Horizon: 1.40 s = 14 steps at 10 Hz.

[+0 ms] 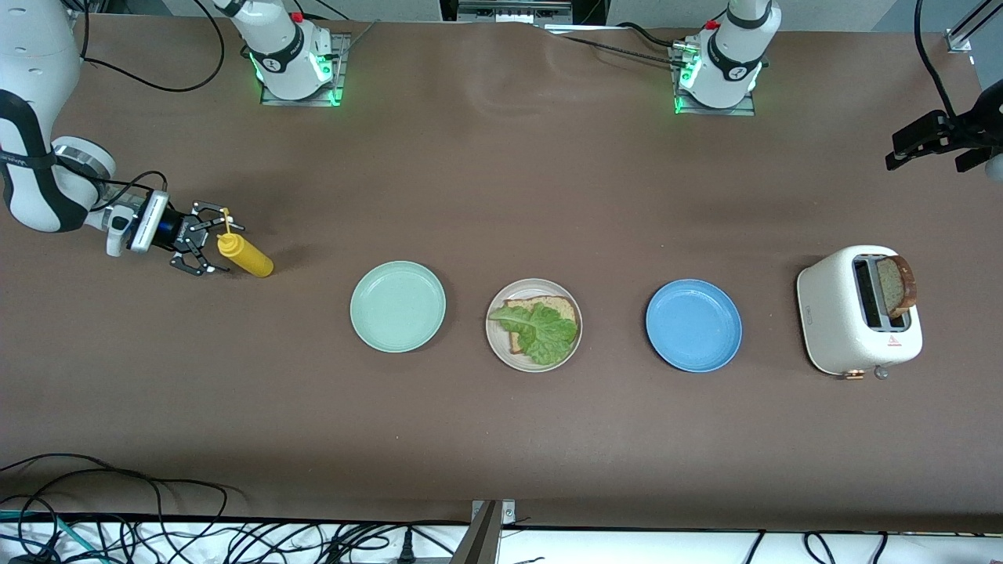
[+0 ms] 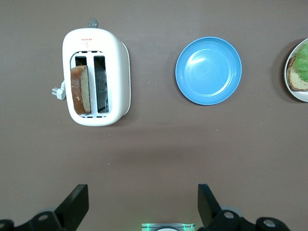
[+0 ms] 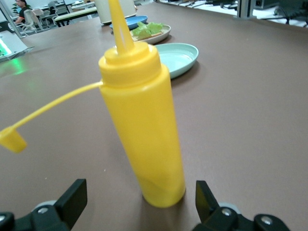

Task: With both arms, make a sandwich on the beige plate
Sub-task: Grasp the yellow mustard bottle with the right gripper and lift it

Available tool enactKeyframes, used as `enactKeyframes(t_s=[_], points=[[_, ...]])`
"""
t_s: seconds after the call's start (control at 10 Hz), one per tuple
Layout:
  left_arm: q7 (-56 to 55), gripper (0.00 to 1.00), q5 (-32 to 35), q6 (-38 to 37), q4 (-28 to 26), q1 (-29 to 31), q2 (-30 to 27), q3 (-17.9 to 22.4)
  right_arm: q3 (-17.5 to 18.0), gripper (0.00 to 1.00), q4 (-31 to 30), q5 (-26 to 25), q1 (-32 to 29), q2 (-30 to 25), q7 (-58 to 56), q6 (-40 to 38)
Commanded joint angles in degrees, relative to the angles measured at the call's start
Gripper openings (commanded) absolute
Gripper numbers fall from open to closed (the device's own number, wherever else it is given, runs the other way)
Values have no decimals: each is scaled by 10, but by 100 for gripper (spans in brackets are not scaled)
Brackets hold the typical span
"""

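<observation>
My right gripper is to grab the squeeze bottle around its straight-sided body [image 1: 250,257] next, because the bottle narrows to a sloping nozzle [image 1: 226,221] on top.
The beige plate [image 1: 495,329] sits mid-table between two other plates. On it lies one brown bread slice [image 1: 521,305] with a ruffled green lettuce leaf [image 1: 541,329] on top. A second bread slice [image 1: 897,286] stands up out of a slot of the white toaster [image 1: 858,309] at the left arm's end. My left gripper [image 1: 932,153] hangs open and empty high over the table, above the toaster [image 2: 110,77] and blue plate [image 2: 208,70]. My right gripper [image 1: 210,239] is low at the right arm's end, open, right next to a yellow squeeze bottle [image 1: 244,257].
The squeeze bottle [image 3: 144,125] stands upright, its cap off and dangling on a tether. A mint green plate [image 1: 397,305] lies beside the beige plate toward the right arm's end, a blue plate [image 1: 693,325] toward the left arm's end. Cables run along the table edge nearest the camera.
</observation>
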Motion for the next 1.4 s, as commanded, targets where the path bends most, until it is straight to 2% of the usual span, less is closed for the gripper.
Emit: enactKeyframes(t_s=[0.0, 0.4, 0.5, 0.6, 0.7, 0.8, 0.9, 1.3], points=[[-1, 100, 7, -11, 14, 6, 5, -4, 31, 100, 7, 39, -19, 14, -31, -9], [-1, 100, 7, -11, 14, 7, 5, -4, 69, 100, 28, 72, -19, 37, -35, -3], [-1, 100, 7, -11, 15, 7, 5, -4, 80, 91, 38, 79, -19, 45, -38, -2], [-1, 100, 7, -11, 14, 7, 5, -4, 87, 47, 41, 85, -18, 45, -38, 4], [-1, 100, 7, -11, 15, 6, 5, -4, 90, 10, 45, 85, -18, 45, -33, 12], [-1, 100, 7, -11, 14, 6, 5, -4, 105, 1, 64, 80, -18, 44, -24, 26], [-1, 100, 7, -11, 14, 7, 5, -4, 113, 1, 89, 66, -18, 42, -2, 45], [-1, 100, 7, -11, 14, 6, 5, -5, 194, 0, 179, -79, -12, 5, 204, 126]])
